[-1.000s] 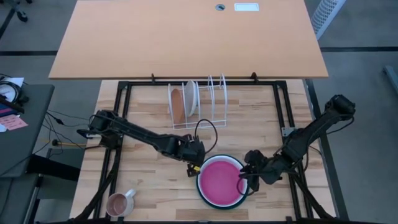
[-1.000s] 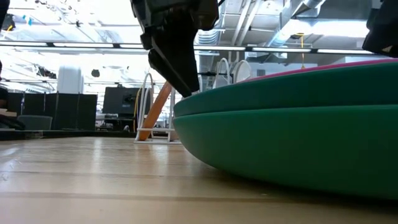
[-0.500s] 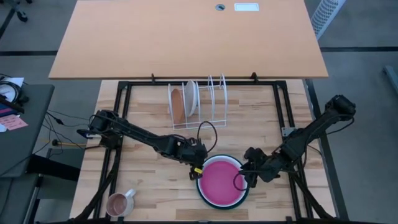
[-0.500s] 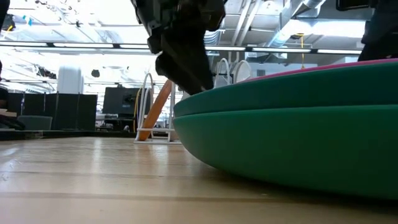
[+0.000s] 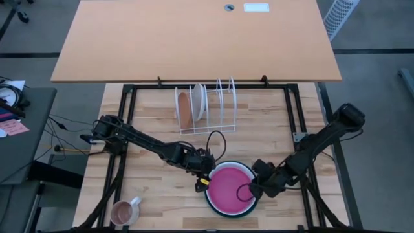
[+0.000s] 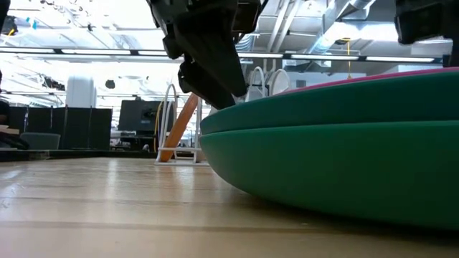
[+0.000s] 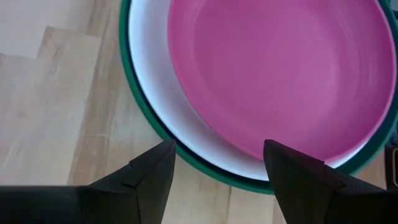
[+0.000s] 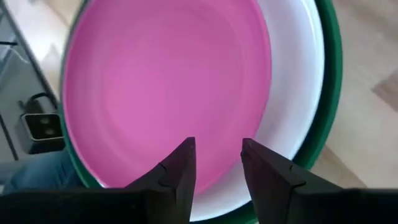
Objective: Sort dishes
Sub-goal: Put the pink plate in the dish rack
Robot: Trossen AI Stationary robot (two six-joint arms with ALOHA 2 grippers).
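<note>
My right gripper should lower about 3 cm before closing on the pink plate: the pink plate's rim is still below its fingers, over the white plate (image 8: 295,93).
A stack of three plates lies flat at the table's near middle: magenta pink (image 5: 229,187) on white (image 7: 153,93) on dark green (image 6: 337,158). My left gripper (image 5: 202,179) is open at the stack's left rim; in the left wrist view (image 7: 217,163) its fingers straddle the rims. My right gripper (image 5: 250,189) is open with a narrow gap over the pink plate's right part, which also shows in the right wrist view (image 8: 217,163). An orange-brown plate (image 5: 184,109) and a white plate (image 5: 198,103) stand on edge in the white wire rack (image 5: 217,107). My left gripper's fingers point down at the left rim of the stack (image 6: 231,106). I cannot tell whether they touch the rim.
A small pink mug (image 5: 124,211) stands at the near left corner. The rack's right slots (image 5: 226,103) stand free. Bare wood lies left of the stack and between the stack and the rack. A black frame (image 5: 294,110) edges the table.
My left gripper has moved a little toward the near edge, down to the stack's left rim. My right gripper has moved mainly down, staying at the stack's right part. The plates have stayed where they were.
</note>
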